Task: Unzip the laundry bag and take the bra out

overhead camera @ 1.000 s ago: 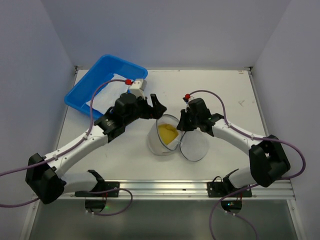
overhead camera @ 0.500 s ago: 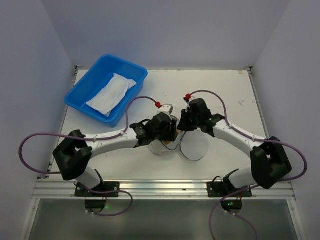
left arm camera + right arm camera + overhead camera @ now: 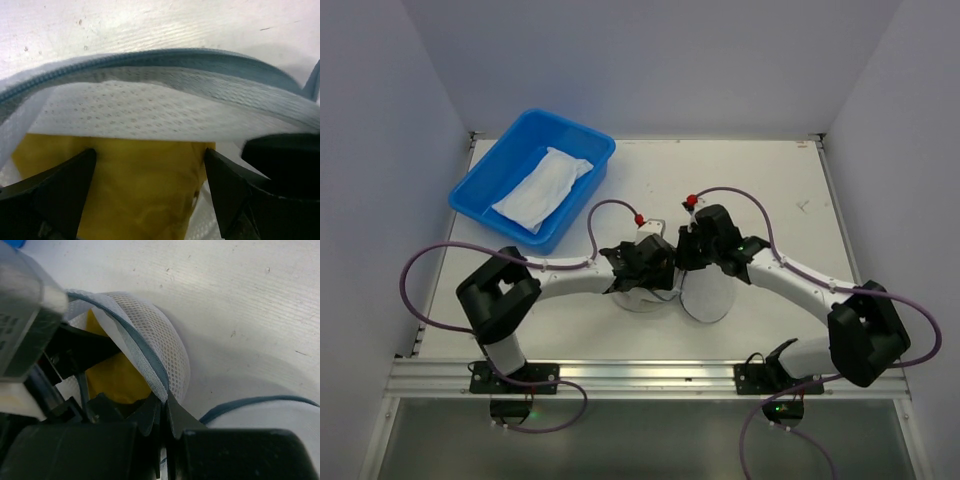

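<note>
My left gripper should close on the bra now, because the mustard-yellow bra (image 3: 145,190) is between its fingers and would be caught.
The white mesh laundry bag (image 3: 150,107) lies open at the table's middle, its grey zipper rim (image 3: 175,60) arched above the mouth. In the top view only its flap (image 3: 708,295) shows well. The mustard-yellow bra (image 3: 145,190) sits inside. My left gripper (image 3: 150,157) is open inside the mouth, one finger (image 3: 60,187) on each side of the bra. It covers the bra in the top view (image 3: 645,268). My right gripper (image 3: 164,399) is shut on the bag's zipper rim (image 3: 145,357) and holds it up, with the bra (image 3: 112,377) behind it.
A blue plastic tub (image 3: 568,127) stands at the back left with a flat white cloth (image 3: 542,187) in it. The two grippers are close together over the bag, and the right gripper (image 3: 686,250) nearly touches the left.
My left arm has swung from beside the tub to the bag and lowered its open gripper into the mouth, over the bra. The right gripper has kept its hold on the rim.
</note>
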### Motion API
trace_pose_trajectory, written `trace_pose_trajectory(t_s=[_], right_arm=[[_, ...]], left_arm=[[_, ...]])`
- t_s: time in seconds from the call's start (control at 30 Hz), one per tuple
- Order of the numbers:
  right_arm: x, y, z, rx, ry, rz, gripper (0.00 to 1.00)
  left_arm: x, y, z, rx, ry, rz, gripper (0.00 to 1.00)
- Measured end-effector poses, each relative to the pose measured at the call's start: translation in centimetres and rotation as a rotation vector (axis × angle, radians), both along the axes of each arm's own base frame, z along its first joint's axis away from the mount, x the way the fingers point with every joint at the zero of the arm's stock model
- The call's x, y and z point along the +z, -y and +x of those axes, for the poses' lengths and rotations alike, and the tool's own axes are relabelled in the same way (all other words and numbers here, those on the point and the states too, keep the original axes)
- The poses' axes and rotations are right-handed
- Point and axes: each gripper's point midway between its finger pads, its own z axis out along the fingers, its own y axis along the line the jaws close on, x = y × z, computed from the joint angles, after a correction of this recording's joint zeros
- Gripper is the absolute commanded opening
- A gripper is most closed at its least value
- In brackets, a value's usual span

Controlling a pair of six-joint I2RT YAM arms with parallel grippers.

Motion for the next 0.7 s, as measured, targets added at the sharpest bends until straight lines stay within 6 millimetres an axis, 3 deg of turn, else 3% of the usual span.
trace_pose_trajectory(t_s=[0.1, 0.13, 0.2, 0.23, 0.3, 0.33, 0.53, 0.6, 0.7], right_arm=[[-0.4, 0.0, -0.3, 0.001, -0.007, -0.003, 0.0], [-0.4, -0.1, -0.4, 0.004, -0.007, -0.004, 0.0], [-0.4, -0.4, -0.5, 0.01, -0.006, 0.001, 0.0], [-0.4, -0.5, -0.6, 0.012, -0.005, 0.002, 0.0], [-0.3, -0.6, -0.6, 0.014, -0.004, 0.005, 0.0], [-0.3, -0.6, -0.6, 0.013, -0.004, 0.005, 0.0], [-0.7, -0.3, -0.4, -0.002, -0.002, -0.013, 0.0], [-1.1, -0.1, -0.3, -0.009, -0.011, -0.03, 0.0], [-1.9, 0.0, -0.2, -0.017, -0.033, -0.058, 0.0]], left_arm=[[-1.7, -0.3, 0.0, 0.017, -0.023, 0.028, 0.74], [-2.0, -0.4, 0.1, 0.022, -0.023, 0.035, 0.6], [-2.0, -0.5, 0.3, 0.036, -0.018, 0.036, 0.43], [-2.1, -0.5, 0.3, 0.043, -0.017, 0.032, 0.22], [-2.2, -0.5, 0.3, 0.055, -0.019, 0.023, 0.04], [-2.2, -0.5, 0.3, 0.059, -0.02, 0.018, 0.0], [-1.0, -1.3, -0.6, 0.029, -0.008, -0.01, 0.0], [0.7, -1.6, -1.4, -0.023, 0.016, -0.049, 0.0], [5.4, -0.8, -2.3, -0.141, 0.099, -0.179, 0.0]])
